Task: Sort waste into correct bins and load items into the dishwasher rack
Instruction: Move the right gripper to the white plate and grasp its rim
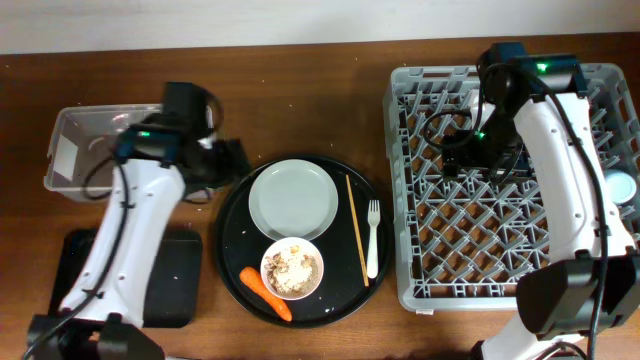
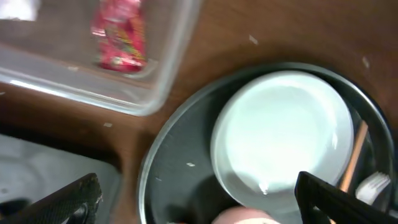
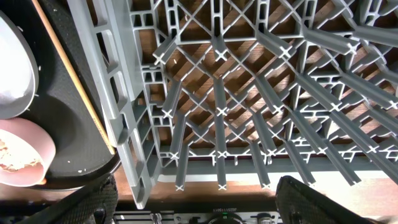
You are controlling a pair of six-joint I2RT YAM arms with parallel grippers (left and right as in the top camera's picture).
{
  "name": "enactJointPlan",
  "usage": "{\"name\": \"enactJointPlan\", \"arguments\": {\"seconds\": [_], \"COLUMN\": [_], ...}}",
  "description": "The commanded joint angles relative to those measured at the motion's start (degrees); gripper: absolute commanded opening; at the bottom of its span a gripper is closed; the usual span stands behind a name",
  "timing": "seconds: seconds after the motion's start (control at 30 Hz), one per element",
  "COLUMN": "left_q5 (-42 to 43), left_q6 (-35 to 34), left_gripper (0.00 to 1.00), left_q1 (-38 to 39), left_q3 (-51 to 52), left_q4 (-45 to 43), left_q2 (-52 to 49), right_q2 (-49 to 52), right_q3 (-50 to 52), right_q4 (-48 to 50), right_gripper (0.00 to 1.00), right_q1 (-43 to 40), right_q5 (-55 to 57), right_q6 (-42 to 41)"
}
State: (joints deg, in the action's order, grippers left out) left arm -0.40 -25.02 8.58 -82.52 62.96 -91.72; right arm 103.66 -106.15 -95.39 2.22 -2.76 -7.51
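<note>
The right gripper will grab the pale plate by its rim [image 1: 334,197] next, so the plate's opposite edge stays free to slot upright into the dishwasher rack [image 1: 430,250].
My left gripper [image 1: 228,160] [image 2: 199,208] is open and empty, between the clear tub [image 1: 95,125] and the pale plate [image 1: 293,198] [image 2: 283,130]. A crumpled red wrapper [image 2: 119,34] lies inside the tub [image 2: 155,93]. A pink bowl [image 1: 292,268] of brown scraps, an orange carrot [image 1: 267,293], wooden chopsticks [image 1: 356,228] [image 3: 71,74] and a white fork [image 1: 373,235] lie on the round black tray. My right gripper [image 1: 462,155] [image 3: 199,205] is open and empty over the grey dishwasher rack [image 1: 430,250] [image 3: 249,93]. The shallow black tray [image 1: 175,270] sits front left.
The large round black tray [image 1: 235,230] sits between the bins and the rack. A pale round cup [image 1: 622,187] stands at the rack's right edge. Bare wooden table shows at the back and around the tub.
</note>
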Motion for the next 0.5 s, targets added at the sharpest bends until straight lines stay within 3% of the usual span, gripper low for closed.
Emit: {"name": "enactJointPlan", "arguments": {"seconds": [0.0, 0.17, 0.47], "left_q5": [-1.5, -4.8, -5.9], "left_q6": [0.9, -3.8, -3.8], "left_gripper": [0.99, 0.99, 0.99], "left_q1": [6.1, 7.0, -6.5], "left_q3": [-0.1, 0.2, 0.2], "left_q4": [0.2, 8.7, 17.8], "left_q2": [0.7, 0.7, 0.7], "right_q2": [-1.1, -1.1, -0.7], "right_q3": [0.1, 0.1, 0.1], "right_q4": [-0.3, 0.3, 9.0], "right_gripper": [0.90, 0.93, 0.96], "right_q1": [0.0, 1.0, 14.6], "right_q5": [0.3, -7.2, -8.6], "right_q6": [0.2, 4.0, 4.3]}}
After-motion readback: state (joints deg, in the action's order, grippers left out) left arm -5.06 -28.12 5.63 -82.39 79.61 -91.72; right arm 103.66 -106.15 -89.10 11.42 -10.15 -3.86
